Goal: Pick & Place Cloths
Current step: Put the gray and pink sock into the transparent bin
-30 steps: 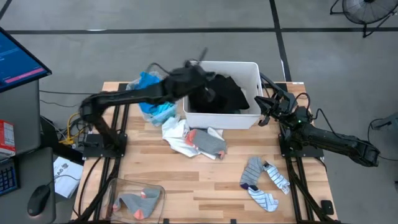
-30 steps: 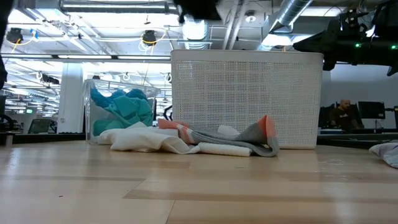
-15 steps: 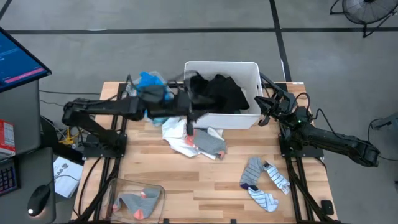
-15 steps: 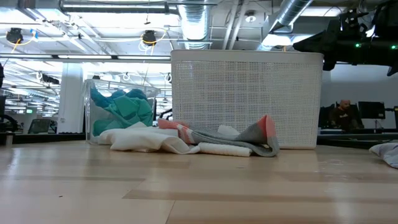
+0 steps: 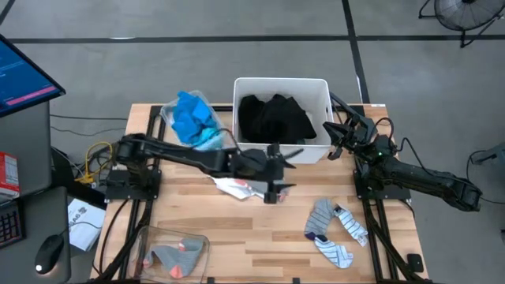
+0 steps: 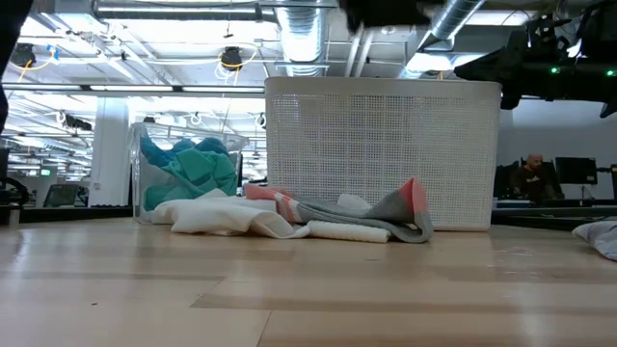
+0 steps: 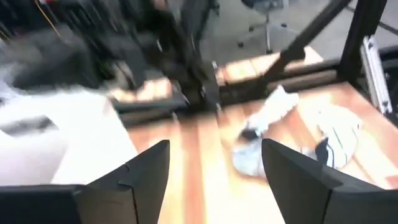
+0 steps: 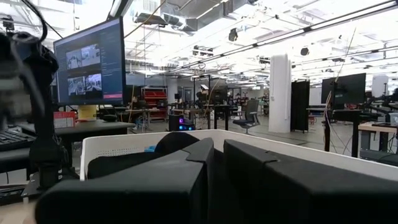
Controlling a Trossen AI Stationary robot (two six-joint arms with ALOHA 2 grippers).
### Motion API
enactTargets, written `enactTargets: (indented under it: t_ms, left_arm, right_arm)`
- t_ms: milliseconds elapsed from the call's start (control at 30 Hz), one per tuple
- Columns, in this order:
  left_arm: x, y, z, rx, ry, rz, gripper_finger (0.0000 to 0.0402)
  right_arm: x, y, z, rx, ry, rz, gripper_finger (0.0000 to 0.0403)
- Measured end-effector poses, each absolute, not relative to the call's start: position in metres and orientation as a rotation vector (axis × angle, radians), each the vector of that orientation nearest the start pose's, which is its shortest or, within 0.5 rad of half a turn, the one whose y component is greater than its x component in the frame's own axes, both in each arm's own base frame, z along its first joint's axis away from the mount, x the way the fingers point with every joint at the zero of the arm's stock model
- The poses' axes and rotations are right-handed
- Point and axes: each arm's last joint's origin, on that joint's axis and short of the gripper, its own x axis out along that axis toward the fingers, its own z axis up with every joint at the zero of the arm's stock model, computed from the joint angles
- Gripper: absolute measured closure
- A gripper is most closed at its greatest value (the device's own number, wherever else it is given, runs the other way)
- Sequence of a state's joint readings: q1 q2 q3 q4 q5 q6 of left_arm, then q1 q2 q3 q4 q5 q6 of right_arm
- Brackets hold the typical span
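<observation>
I should next grab the gray and pink sock with my left gripper, to place it in the clear bin with the other gray and pink sock.
A black garment (image 5: 276,118) lies in the white tub (image 5: 319,88). Blue and teal cloths (image 5: 193,118) fill a clear bin left of it. In front of the tub, a white cloth and a grey-and-orange sock (image 6: 318,217) lie in a heap (image 5: 246,188) on the table. My left gripper (image 5: 292,170) hangs open above that heap, fingers level and pointing to the table's right, with nothing between them (image 7: 214,168). Grey and striped socks (image 5: 331,225) lie at the near right. My right gripper (image 5: 331,142) waits shut beside the tub's right wall.
A clear bin (image 5: 170,252) holding a grey-and-orange sock stands at the near left corner. The tub (image 6: 381,154) is a tall wall behind the heap. Bare wood (image 5: 260,237) lies between the heap and the near edge.
My left gripper has left the tub, swung toward the table's left, then come back toward the near edge. It now stands above the heap in front of the tub. The black garment has stayed in the tub.
</observation>
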State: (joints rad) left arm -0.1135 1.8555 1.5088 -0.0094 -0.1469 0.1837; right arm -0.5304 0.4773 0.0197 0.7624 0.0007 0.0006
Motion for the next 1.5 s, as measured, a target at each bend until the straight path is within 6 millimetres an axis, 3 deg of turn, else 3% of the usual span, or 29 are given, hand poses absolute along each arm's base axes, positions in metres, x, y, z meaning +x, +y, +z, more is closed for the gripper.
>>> enactTargets:
  t_ms: [300,767,1000,1133,1300,1500]
  left_arm:
    - [0.459,-0.052,0.226,0.073,0.505,-0.129,0.0164]
    - [0.474,-0.055,0.16,0.035,0.635,-0.188,0.0164]
    - [0.459,-0.052,0.121,0.061,0.759,-0.111,0.0164]
    - [0.446,-0.046,0.112,0.058,0.799,-0.024,0.0172]
    - [0.437,-0.039,0.107,-0.011,0.81,0.058,0.0232]
    - [0.433,-0.037,0.104,-0.01,0.81,0.139,0.0378]
  right_arm:
    - [0.107,-0.063,0.199,-0.081,-0.298,-0.527,0.0365]
    - [0.107,-0.063,0.199,-0.08,-0.298,-0.527,0.0365]
    - [0.107,-0.063,0.2,-0.08,-0.299,-0.527,0.0365]
    - [0.107,-0.063,0.199,-0.08,-0.298,-0.527,0.0365]
    - [0.107,-0.063,0.199,-0.081,-0.298,-0.527,0.0365]
    - [0.107,-0.063,0.199,-0.081,-0.298,-0.528,0.0365]
